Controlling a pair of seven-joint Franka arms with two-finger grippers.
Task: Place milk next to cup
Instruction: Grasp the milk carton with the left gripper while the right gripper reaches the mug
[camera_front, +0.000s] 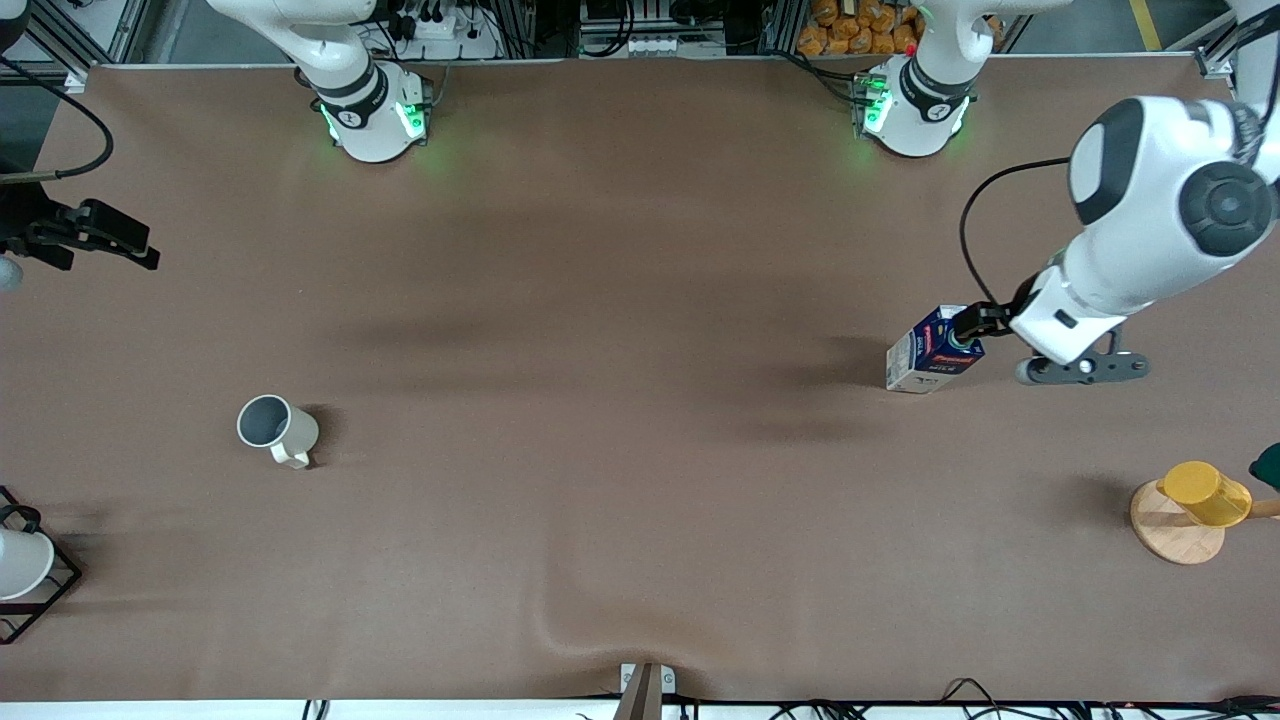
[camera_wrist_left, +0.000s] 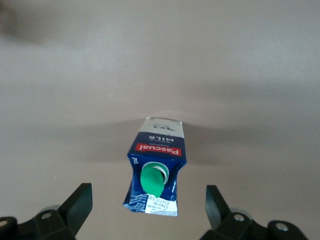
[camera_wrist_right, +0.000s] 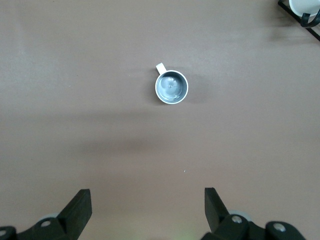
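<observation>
Next, my left gripper picks up the milk by its top below the green cap (camera_front: 956, 338) to place the milk beside the cup (camera_front: 277, 428).
The milk (camera_front: 935, 350) stands upright on the table toward the left arm's end. It is a dark blue carton with white sides, a red band and a green cap. My left gripper (camera_front: 972, 322) is at its top, open. In the left wrist view the carton (camera_wrist_left: 157, 150) lies between the spread fingers (camera_wrist_left: 80, 200), and they do not touch it. The cup (camera_front: 275, 428), cream-white with a grey inside, stands toward the right arm's end. My right gripper (camera_front: 105, 238) is open and empty, high over that end of the table. Its wrist view looks down on the cup (camera_wrist_right: 171, 86).
A yellow cup (camera_front: 1205, 492) hangs on a wooden cup stand with a round base near the left arm's end. A white cup with a black handle, in a black wire frame (camera_front: 25, 570), stands at the right arm's end; it also shows in the right wrist view (camera_wrist_right: 302, 9).
</observation>
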